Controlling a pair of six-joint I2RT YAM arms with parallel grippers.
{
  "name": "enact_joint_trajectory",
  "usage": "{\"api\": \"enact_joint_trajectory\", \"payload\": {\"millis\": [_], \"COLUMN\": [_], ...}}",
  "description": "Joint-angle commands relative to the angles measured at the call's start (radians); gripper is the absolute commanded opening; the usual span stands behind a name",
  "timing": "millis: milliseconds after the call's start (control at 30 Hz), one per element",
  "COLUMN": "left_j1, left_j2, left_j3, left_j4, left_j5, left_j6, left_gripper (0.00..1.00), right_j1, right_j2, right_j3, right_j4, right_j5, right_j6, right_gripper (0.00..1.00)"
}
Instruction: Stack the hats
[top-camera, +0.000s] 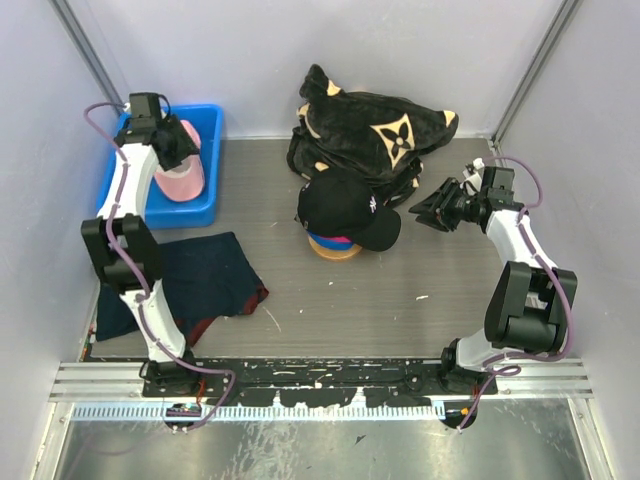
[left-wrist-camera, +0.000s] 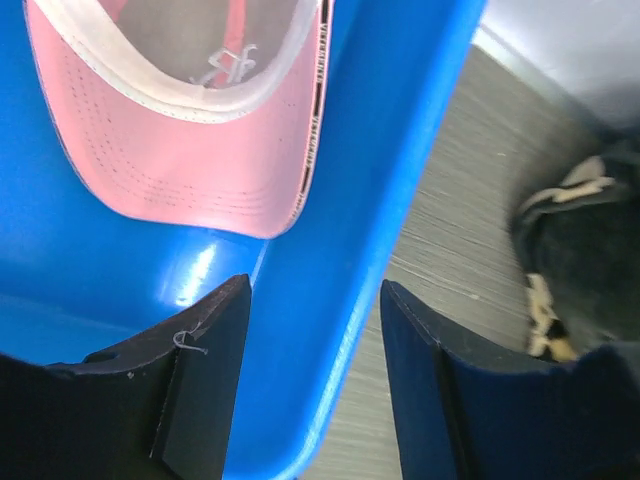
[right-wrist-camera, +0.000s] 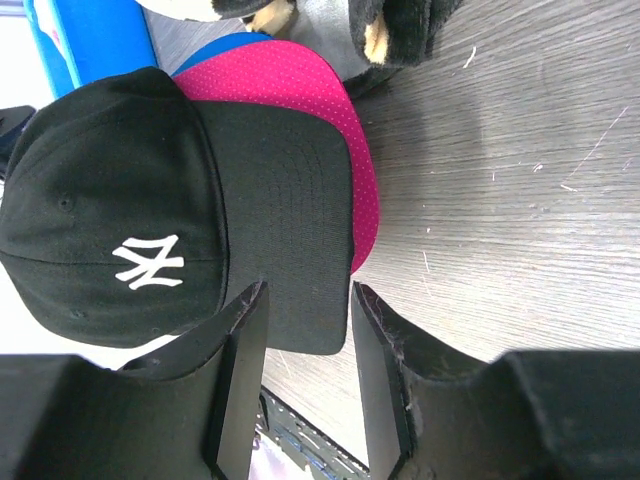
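Note:
The light pink hat is next for my left gripper to grab, by its brim's dark-trimmed side edge (top-camera: 202, 176) (left-wrist-camera: 312, 138), so the brim's front stays free for my right gripper to stack the hats.
A black hat (top-camera: 345, 203) with a white logo tops a stack at the table's middle. A magenta hat (top-camera: 335, 241) and a blue one peek out beneath it. In the right wrist view, the black hat (right-wrist-camera: 110, 210) covers the magenta brim (right-wrist-camera: 335, 110) and a blue hat (right-wrist-camera: 225, 45). My right gripper (top-camera: 422, 212) (right-wrist-camera: 308, 300) is open just right of the black brim, with the brim's tip in line with the gap. A light pink hat (top-camera: 180, 175) (left-wrist-camera: 175, 150) lies in the blue bin (top-camera: 205, 205). My left gripper (top-camera: 175, 150) (left-wrist-camera: 315, 300) hangs open over the bin's wall (left-wrist-camera: 350, 250), holding nothing.
A big black plush bundle (top-camera: 375, 125) with tan flower marks lies right behind the stack. A flat dark navy cloth (top-camera: 200, 280) is spread at the near left. The stack rests on a round tan base (top-camera: 335, 252). Grey walls close in the table.

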Motion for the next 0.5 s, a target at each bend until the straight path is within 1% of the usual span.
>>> {"api": "enact_joint_trajectory", "payload": {"millis": [0, 233, 467], "left_j1": [-0.039, -0.043, -0.044], "left_j2": [0.092, 0.245, 0.35], "left_j3": [0.134, 0.305, 0.377], "left_j4": [-0.062, -0.106, -0.117], "left_j5": [-0.213, -0.271, -0.287], "left_j6": [0.134, 0.153, 0.152], "left_gripper": [0.63, 0.65, 0.66], "right_j1": [0.002, 0.002, 0.001], "right_j2": [-0.074, -0.099, -0.108], "right_j3": [0.021, 0.037, 0.056], "right_j4": [0.037, -0.004, -0.04], "right_j5": [0.005, 0.04, 0.078], "right_j6": [0.014, 0.003, -0.01], "right_gripper": [0.45, 0.45, 0.45]}}
